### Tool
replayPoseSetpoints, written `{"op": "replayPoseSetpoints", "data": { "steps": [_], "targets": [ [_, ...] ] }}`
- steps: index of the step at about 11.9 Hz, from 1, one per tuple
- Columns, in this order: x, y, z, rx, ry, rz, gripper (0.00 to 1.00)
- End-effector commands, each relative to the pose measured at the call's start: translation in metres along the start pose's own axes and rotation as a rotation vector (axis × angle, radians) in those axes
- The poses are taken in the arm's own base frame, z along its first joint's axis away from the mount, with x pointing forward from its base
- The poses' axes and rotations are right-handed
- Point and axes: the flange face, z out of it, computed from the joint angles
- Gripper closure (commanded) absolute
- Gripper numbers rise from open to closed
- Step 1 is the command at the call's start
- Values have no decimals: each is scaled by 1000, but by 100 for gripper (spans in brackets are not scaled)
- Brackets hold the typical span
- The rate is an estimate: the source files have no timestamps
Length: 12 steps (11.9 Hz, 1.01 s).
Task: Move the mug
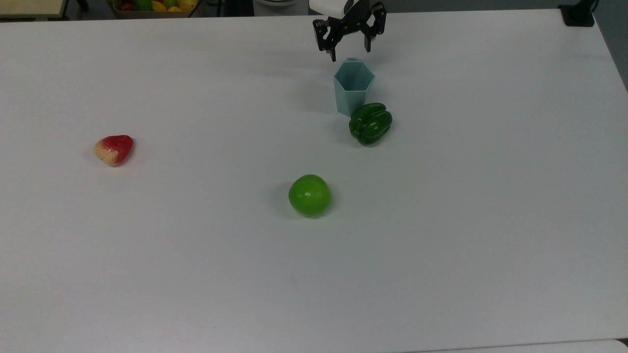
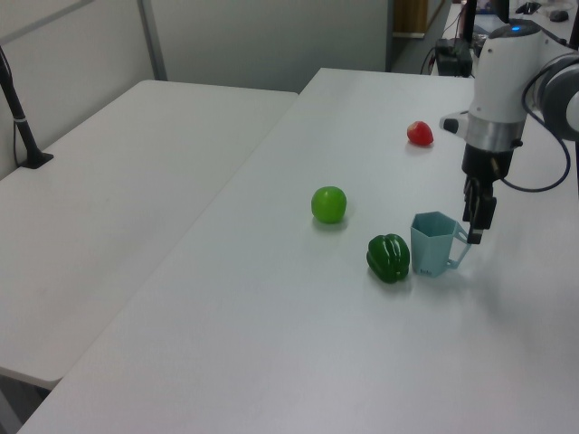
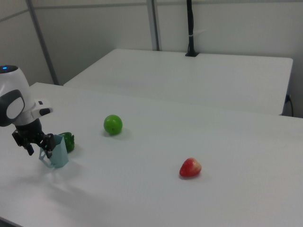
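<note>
My gripper goes to the mug and grabs its small handle (image 2: 460, 249) next, to move the mug clear of the green pepper (image 2: 389, 259).
The pale blue-grey hexagonal mug (image 1: 354, 88) stands upright on the white table, its small handle pointing to the left view's right. A green pepper (image 1: 370, 123) lies right against its near side in the top view. My gripper (image 1: 351, 53) is open and hangs just beyond the mug's far rim, its black fingers spread about as wide as the mug. In the left view the gripper (image 2: 477, 231) is low beside the handle of the mug (image 2: 435, 244). In the right view the gripper (image 3: 40, 147) sits at the handle side of the mug (image 3: 57, 151).
A green apple (image 1: 309, 195) lies mid-table and a red and cream fruit (image 1: 114, 149) at the top view's left. A fruit basket (image 1: 154, 6) sits past the far edge. A second white table (image 2: 109, 199) adjoins at the left view's left.
</note>
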Motion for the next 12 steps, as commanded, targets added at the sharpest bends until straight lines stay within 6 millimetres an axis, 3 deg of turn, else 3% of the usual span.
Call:
{"op": "replayPoseSetpoints", "data": {
  "steps": [1,3,8,12],
  "targets": [
    [5,-11,19,-18,20,6,34],
    [5,-12,22,-20,13,4,45],
    [5,-11,25,-23,5,5,85],
    [4,-9,23,-23,1,6,99]
  ]
}}
